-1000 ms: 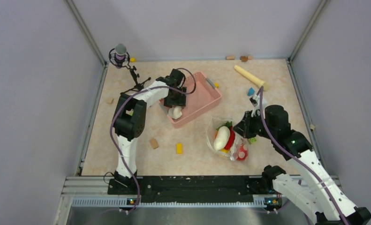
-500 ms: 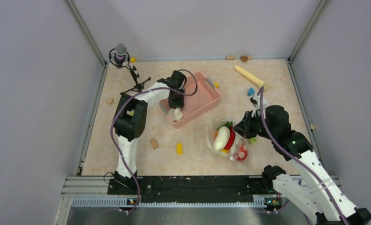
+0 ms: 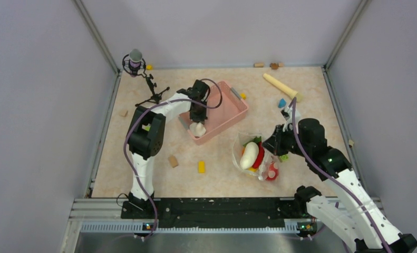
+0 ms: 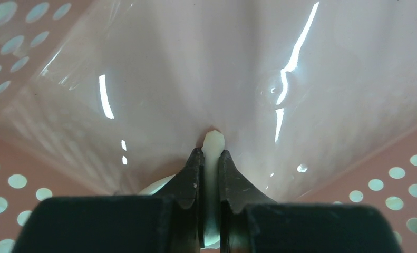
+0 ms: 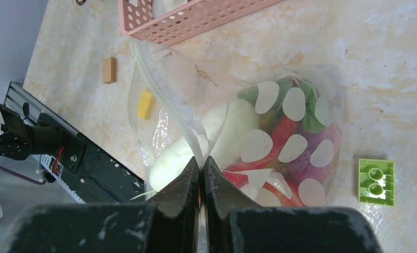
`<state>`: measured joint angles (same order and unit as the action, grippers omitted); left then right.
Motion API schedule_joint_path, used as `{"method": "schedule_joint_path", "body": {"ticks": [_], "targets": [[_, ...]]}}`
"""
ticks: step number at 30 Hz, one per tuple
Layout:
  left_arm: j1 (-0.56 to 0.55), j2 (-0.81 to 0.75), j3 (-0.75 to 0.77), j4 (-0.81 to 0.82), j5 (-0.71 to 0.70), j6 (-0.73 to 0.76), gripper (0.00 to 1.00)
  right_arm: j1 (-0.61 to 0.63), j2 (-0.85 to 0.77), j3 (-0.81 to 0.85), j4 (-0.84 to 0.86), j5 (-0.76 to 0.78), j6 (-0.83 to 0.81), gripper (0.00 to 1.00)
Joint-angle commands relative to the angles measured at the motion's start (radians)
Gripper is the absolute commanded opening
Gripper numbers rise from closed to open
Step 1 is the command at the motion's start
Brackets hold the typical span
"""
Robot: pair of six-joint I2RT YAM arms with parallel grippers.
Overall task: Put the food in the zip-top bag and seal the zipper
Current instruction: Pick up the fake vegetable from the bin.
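Observation:
The white food piece would come up out of the pink basket if the left gripper lifted now, because its two fingers pinch the thin part.
My left gripper reaches down into the pink basket and is shut on a thin white part of a white food piece that lies on the basket's glossy floor. The zip-top bag lies right of the basket with its mouth open toward the left. My right gripper is shut on the bag's film near the zipper strip. Inside the bag lie a long white piece, red pieces and green and purple food.
A microphone stand stands at the back left and a wooden roller lies at the back right. A yellow block and a tan block lie in front of the basket. Right of the bag sits a green brick.
My left gripper has closed on the white piece inside the basket, shifting slightly. The right arm and the bag have not moved.

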<state>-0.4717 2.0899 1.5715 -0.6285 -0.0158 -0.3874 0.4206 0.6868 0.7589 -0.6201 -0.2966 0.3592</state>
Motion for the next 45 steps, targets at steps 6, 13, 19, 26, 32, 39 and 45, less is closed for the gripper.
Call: {"method": "schedule_joint_path", "body": {"ticks": [6,13,19,26,32,39,45], "targets": [[-0.009,-0.105,0.003,-0.045,-0.005,-0.022,0.00,-0.003,-0.018,-0.006,0.029,0.018,-0.012,0.05],[-0.038,-0.230,-0.004,-0.023,-0.029,-0.028,0.00,-0.002,-0.020,-0.006,0.027,0.023,-0.011,0.05],[-0.092,-0.339,-0.006,0.003,-0.036,-0.013,0.00,-0.003,-0.020,-0.005,0.026,0.024,-0.012,0.05],[-0.276,-0.503,-0.060,0.087,0.152,0.195,0.00,-0.003,-0.021,-0.007,0.026,0.027,-0.009,0.05],[-0.388,-0.644,-0.194,0.281,0.307,0.276,0.00,-0.003,-0.021,-0.008,0.026,0.019,-0.009,0.05],[-0.465,-0.736,-0.341,0.551,0.384,0.206,0.00,-0.003,-0.013,-0.011,0.028,0.022,0.004,0.05],[-0.514,-0.701,-0.444,0.881,0.513,0.129,0.00,-0.003,0.010,-0.024,0.051,-0.006,0.032,0.05]]}}
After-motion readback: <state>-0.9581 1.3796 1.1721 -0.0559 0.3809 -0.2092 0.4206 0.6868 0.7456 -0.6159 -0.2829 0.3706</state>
